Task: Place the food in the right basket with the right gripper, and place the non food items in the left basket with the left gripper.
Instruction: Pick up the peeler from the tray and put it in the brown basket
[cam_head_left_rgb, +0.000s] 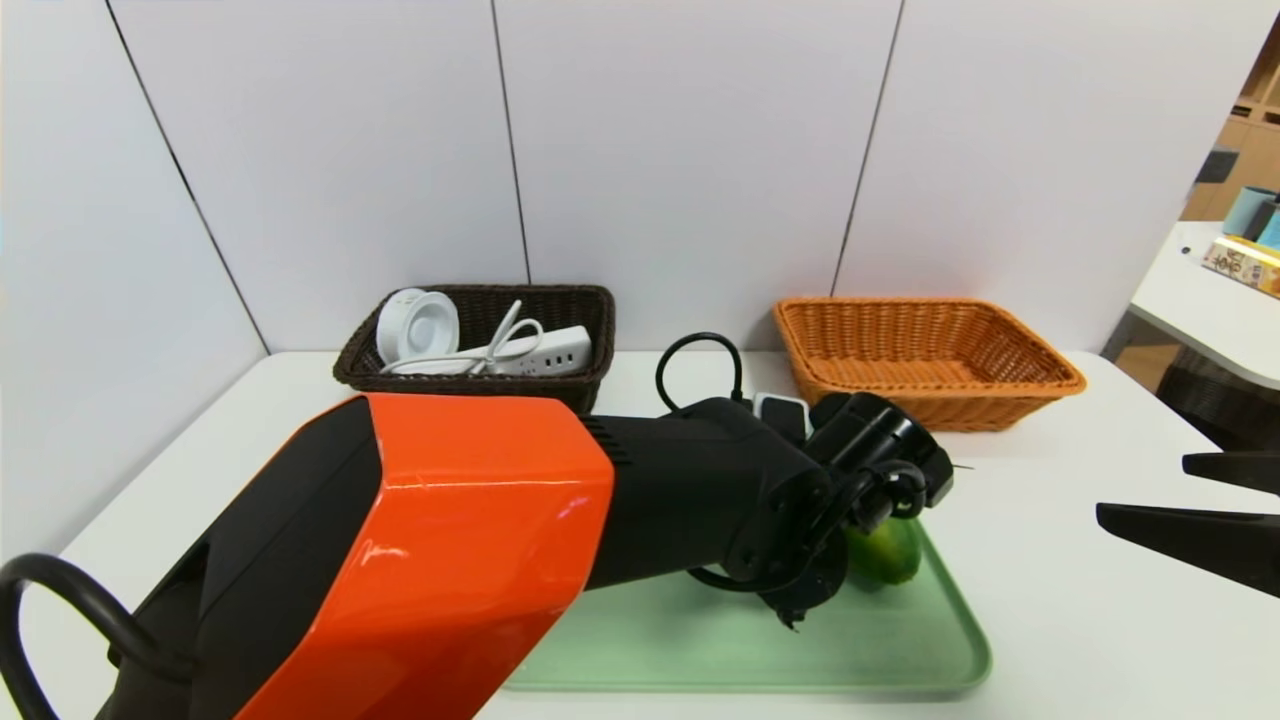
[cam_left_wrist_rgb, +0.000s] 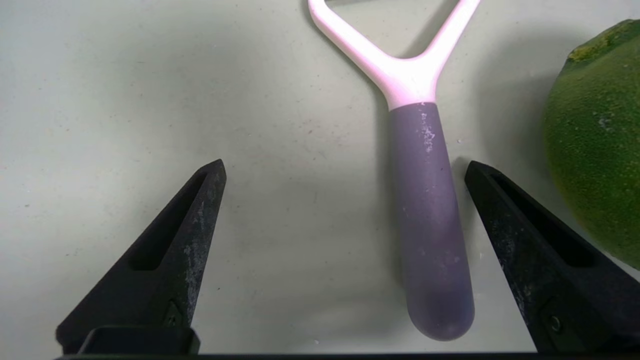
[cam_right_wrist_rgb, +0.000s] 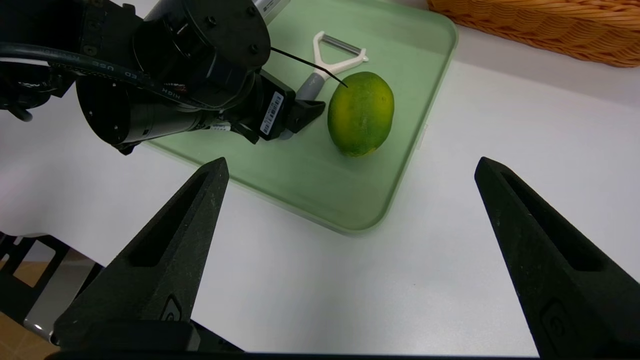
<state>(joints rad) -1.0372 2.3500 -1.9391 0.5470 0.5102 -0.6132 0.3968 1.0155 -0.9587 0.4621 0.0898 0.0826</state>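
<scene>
The left gripper's fingertips reach down beside the peeler's handle (cam_left_wrist_rgb: 429, 210) at tray level in the wrist view. They would hold the handle if they closed now, so the robot should close them.
A peeler (cam_left_wrist_rgb: 425, 200) with a purple handle and a white forked head lies on the pale green tray (cam_left_wrist_rgb: 150, 100), next to a green citrus fruit (cam_left_wrist_rgb: 595, 140). My left gripper (cam_left_wrist_rgb: 345, 165) is open, low over the tray, and straddles the handle, which lies close to the finger on the fruit's side. In the head view the left wrist hides the peeler and only part of the fruit (cam_head_left_rgb: 885, 550) shows. My right gripper (cam_right_wrist_rgb: 351, 162) hangs open and empty over bare table beside the tray's (cam_right_wrist_rgb: 310, 185) corner, with the fruit (cam_right_wrist_rgb: 361, 112) and peeler (cam_right_wrist_rgb: 325, 65) beyond it.
The dark brown left basket (cam_head_left_rgb: 350, 370) at the back holds a white round object (cam_head_left_rgb: 418, 325) and a white power strip (cam_head_left_rgb: 545, 350) with its cable. The orange right basket (cam_head_left_rgb: 1000, 390) stands at the back right. A second table (cam_head_left_rgb: 1200, 320) lies at the far right.
</scene>
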